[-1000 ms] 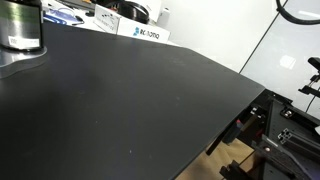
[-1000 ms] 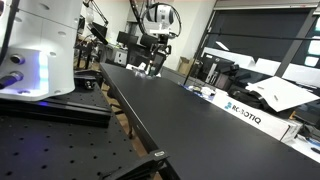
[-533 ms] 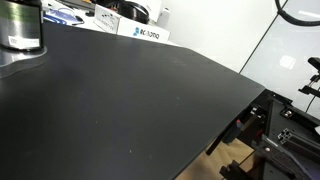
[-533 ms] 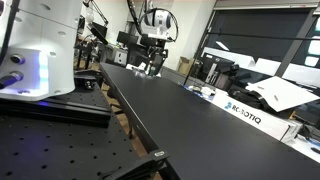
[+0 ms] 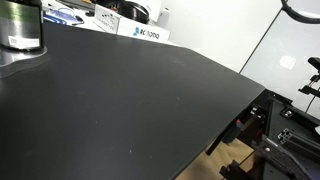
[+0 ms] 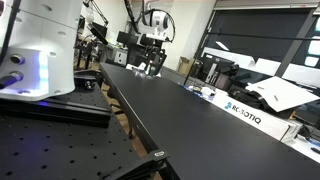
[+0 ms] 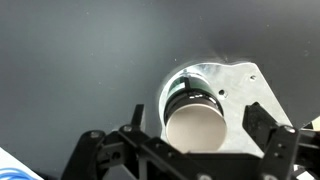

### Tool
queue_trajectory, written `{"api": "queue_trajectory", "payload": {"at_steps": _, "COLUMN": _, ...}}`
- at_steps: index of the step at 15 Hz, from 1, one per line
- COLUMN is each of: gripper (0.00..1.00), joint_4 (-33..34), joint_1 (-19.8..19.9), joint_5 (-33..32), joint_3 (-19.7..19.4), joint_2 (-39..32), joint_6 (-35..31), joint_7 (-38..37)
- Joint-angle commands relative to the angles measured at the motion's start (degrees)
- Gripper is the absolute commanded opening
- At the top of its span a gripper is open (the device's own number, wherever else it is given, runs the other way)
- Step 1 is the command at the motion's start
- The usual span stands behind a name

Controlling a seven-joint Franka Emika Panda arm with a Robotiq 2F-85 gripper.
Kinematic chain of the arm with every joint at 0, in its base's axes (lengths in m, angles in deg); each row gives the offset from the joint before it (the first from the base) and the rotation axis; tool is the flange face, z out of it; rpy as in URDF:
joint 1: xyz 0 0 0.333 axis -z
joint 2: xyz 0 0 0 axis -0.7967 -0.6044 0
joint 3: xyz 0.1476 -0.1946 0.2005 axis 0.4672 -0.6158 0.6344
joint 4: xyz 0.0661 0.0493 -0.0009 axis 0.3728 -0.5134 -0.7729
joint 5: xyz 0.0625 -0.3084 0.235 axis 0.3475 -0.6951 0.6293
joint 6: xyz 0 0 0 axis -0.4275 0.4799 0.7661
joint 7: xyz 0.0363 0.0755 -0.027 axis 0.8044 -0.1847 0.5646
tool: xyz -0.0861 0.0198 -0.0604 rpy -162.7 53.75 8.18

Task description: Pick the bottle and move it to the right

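Note:
My fingers have only the pale top of the bottle between them and its body is beyond them, so my gripper should go about 2 cm outward and about 1 cm lower first and then close on the bottle.
The bottle (image 7: 195, 125) is a dark cylinder with a pale round top, seen from above in the wrist view. It stands upright on a flat shiny silver sheet (image 7: 238, 80). My gripper (image 7: 197, 128) is open right above it, with one finger (image 7: 137, 120) on each side of the bottle and a gap on both sides. In an exterior view the bottle (image 5: 22, 25) shows its pale label band at the table's far corner, on the silver sheet (image 5: 14, 63). In an exterior view the gripper (image 6: 151, 64) hangs at the table's far end.
The black table (image 5: 140, 100) stretches wide and bare beside the bottle. White Robotiq boxes (image 5: 142, 33) lie along its back edge. A white robot base (image 6: 40, 50) and metal frames stand off the table's side.
The arm has shifted slightly at the table's far end. The bottle has not moved.

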Motion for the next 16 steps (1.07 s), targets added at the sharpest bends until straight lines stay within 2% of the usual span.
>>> {"api": "queue_trajectory", "payload": {"at_steps": 1, "gripper": 1.00, "joint_4": 4.39, "joint_1": 0.24, "joint_5": 0.53, "joint_3": 0.23, "joint_2": -2.52, "joint_6": 0.35, "joint_7": 0.95}}
{"api": "queue_trajectory", "payload": {"at_steps": 6, "gripper": 1.00, "joint_4": 4.93, "joint_1": 1.10, "joint_5": 1.00, "joint_3": 0.72, "joint_2": -3.77, "joint_6": -3.44, "joint_7": 1.55}}
{"api": "queue_trajectory", "payload": {"at_steps": 7, "gripper": 0.75, "joint_4": 4.94, "joint_1": 1.36, "joint_5": 1.43, "joint_3": 1.02, "joint_2": -4.05, "joint_6": -4.56, "joint_7": 1.74}}
{"api": "queue_trajectory", "payload": {"at_steps": 8, "gripper": 0.74, "joint_4": 4.92, "joint_1": 1.52, "joint_5": 1.79, "joint_3": 1.18, "joint_2": -4.26, "joint_6": -5.40, "joint_7": 2.13}}
{"api": "queue_trajectory", "payload": {"at_steps": 11, "gripper": 0.53, "joint_4": 4.60, "joint_1": 2.14, "joint_5": 3.59, "joint_3": 1.52, "joint_2": -4.38, "joint_6": -6.37, "joint_7": 2.65}}
{"api": "queue_trajectory", "payload": {"at_steps": 13, "gripper": 0.39, "joint_4": 4.23, "joint_1": 2.66, "joint_5": 5.32, "joint_3": 1.72, "joint_2": -3.53, "joint_6": -3.90, "joint_7": 1.95}}
{"api": "queue_trajectory", "payload": {"at_steps": 14, "gripper": 0.34, "joint_4": 3.54, "joint_1": 2.88, "joint_5": 5.73, "joint_3": 1.67, "joint_2": -2.69, "joint_6": -3.52, "joint_7": 1.68}}
{"api": "queue_trajectory", "payload": {"at_steps": 16, "gripper": 0.34, "joint_4": 1.59, "joint_1": 3.05, "joint_5": 5.77, "joint_3": 1.09, "joint_2": -0.69, "joint_6": -3.25, "joint_7": 0.93}}
